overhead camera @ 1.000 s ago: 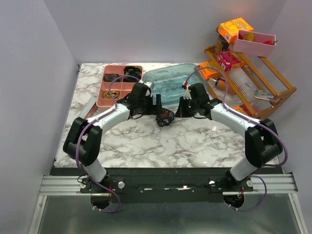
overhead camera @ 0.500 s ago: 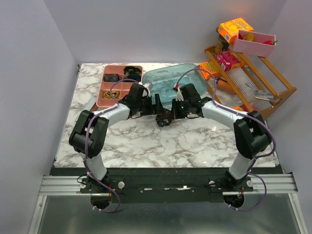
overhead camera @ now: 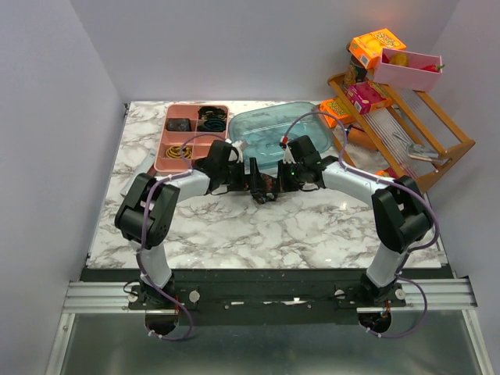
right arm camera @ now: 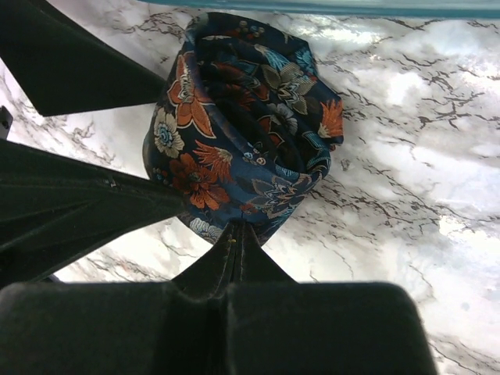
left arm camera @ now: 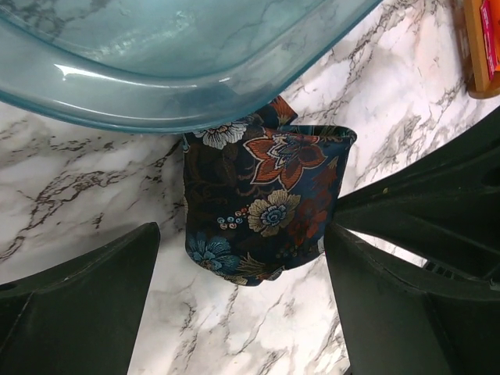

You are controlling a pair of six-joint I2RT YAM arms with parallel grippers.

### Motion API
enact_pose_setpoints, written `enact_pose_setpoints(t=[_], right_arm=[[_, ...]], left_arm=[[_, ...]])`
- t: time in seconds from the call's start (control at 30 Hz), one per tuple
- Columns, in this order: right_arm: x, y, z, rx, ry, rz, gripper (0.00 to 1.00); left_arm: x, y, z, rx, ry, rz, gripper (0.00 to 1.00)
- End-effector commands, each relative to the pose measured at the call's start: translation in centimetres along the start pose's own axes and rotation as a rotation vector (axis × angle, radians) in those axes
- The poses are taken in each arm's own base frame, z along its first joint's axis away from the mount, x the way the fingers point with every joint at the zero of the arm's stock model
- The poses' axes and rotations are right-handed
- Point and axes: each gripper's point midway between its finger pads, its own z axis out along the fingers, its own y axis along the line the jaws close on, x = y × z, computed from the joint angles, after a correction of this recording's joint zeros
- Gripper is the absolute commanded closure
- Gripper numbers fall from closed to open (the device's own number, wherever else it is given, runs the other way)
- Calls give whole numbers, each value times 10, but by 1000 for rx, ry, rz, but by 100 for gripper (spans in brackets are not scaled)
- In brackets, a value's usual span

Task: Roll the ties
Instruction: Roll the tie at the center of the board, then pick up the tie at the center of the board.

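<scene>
The left gripper should set the tie rolled in the tray with sections, so it should next grab the rolled tie across both its sides, with the layers together.
One of the ties (overhead camera: 268,188), dark navy with orange and pale-blue flowers, is rolled into a bundle on the marble beside the teal tray (overhead camera: 269,125). The roll (right arm camera: 242,133) fills the middle of the right wrist view. My right gripper (right arm camera: 238,234) is shut, its tips just at the roll's near edge. In the top view the right gripper (overhead camera: 279,182) is just right of the roll. My left gripper (left arm camera: 242,301) is open, its fingers (left arm camera: 78,305) standing wide on either side of the roll (left arm camera: 262,207) without touching it. It sits left of the roll, left gripper (overhead camera: 254,176).
The teal tray's rim (left arm camera: 180,109) lies directly behind the roll. A pink compartment tray (overhead camera: 187,137) with small items sits at back left. A wooden rack (overhead camera: 406,129) with boxes and a pink bin (overhead camera: 406,69) stands at the right.
Both arms have drawn in toward the teal tray, elbows folding closer. The rolled tie stayed in place as the right gripper came down beside it. The left gripper stayed open.
</scene>
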Motion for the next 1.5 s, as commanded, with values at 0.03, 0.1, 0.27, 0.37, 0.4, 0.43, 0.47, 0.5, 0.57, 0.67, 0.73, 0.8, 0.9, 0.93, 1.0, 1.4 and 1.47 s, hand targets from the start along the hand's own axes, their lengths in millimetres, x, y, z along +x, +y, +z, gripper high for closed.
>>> enact_pose_setpoints(t=[0.03,0.1,0.27,0.37,0.4,0.43,0.47,0.5,0.57,0.67,0.73,0.8,0.9,0.93,1.0,1.4,1.47], right_arm=[[17,-16,6,73,52,17,98],[20,-19,8,78,63,20,98],[24,-22,11,85,78,27,98],[28,-24,14,91,89,27,98],[28,-24,14,91,89,27,98],[27,-23,13,88,90,29,98],[28,-24,14,91,93,28,98],[28,-25,14,94,92,28,98],[28,-27,15,101,94,29,98],[27,-28,16,103,96,27,98],[27,-30,19,105,100,27,98],[29,-31,21,106,106,28,98],[31,-32,23,108,111,30,98],[31,-33,24,108,115,31,98],[32,-34,25,110,113,32,98],[27,-32,24,108,101,30,98],[25,-32,24,106,97,29,98]], left_arm=[[18,4,8,48,39,-13,4],[20,2,9,64,42,-19,4],[21,-4,15,102,40,-34,5],[24,-9,20,121,49,-28,6],[25,-10,23,127,52,-30,8],[24,-15,24,148,49,-26,9],[26,-17,26,158,51,-24,10],[27,-19,28,163,55,-27,11],[27,-25,29,181,52,-16,12],[25,-33,29,221,36,-8,13],[25,-38,29,247,29,-2,15],[27,-42,29,264,33,6,18],[28,-46,30,289,34,9,26],[28,-49,30,299,30,12,28],[30,-51,30,316,38,14,33],[44,-54,36,307,92,59,50],[45,-55,36,313,95,61,57]])
